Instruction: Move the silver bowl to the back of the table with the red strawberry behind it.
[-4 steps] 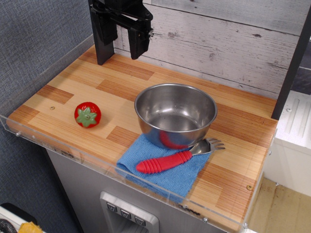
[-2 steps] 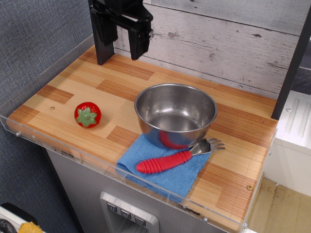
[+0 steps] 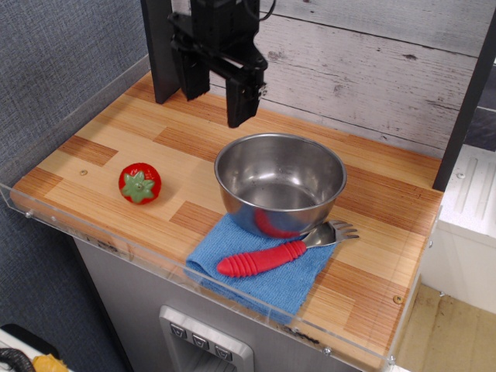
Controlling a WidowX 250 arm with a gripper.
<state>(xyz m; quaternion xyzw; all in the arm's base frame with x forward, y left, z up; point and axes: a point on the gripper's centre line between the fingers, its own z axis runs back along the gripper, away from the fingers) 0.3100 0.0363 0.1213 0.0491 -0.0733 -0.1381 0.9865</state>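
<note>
I will next grab the bowl by its rim [image 3: 219, 164] with my gripper, to move the silver bowl [image 3: 280, 183] to the back of the table.
The silver bowl [image 3: 280, 183] stands upright near the middle-right of the table [image 3: 116, 143], its front edge resting on a blue cloth. The red strawberry [image 3: 139, 183] with its green leaf cap lies on the wood at the front left, well apart from the bowl. My gripper [image 3: 217, 99] hangs open and empty above the back of the table, up and to the left of the bowl's rim, with its two black fingers [image 3: 240, 97] pointing down.
A blue cloth [image 3: 260, 263] lies at the front edge under the bowl. A fork with a red ribbed handle [image 3: 262, 258] lies on the cloth. A clear acrylic rim [image 3: 93, 232] edges the table. A black post [image 3: 159, 46] stands at the back left.
My gripper has moved right and down, from beside the black post toward the bowl's back-left rim. The bowl, strawberry, fork and cloth have not moved.
</note>
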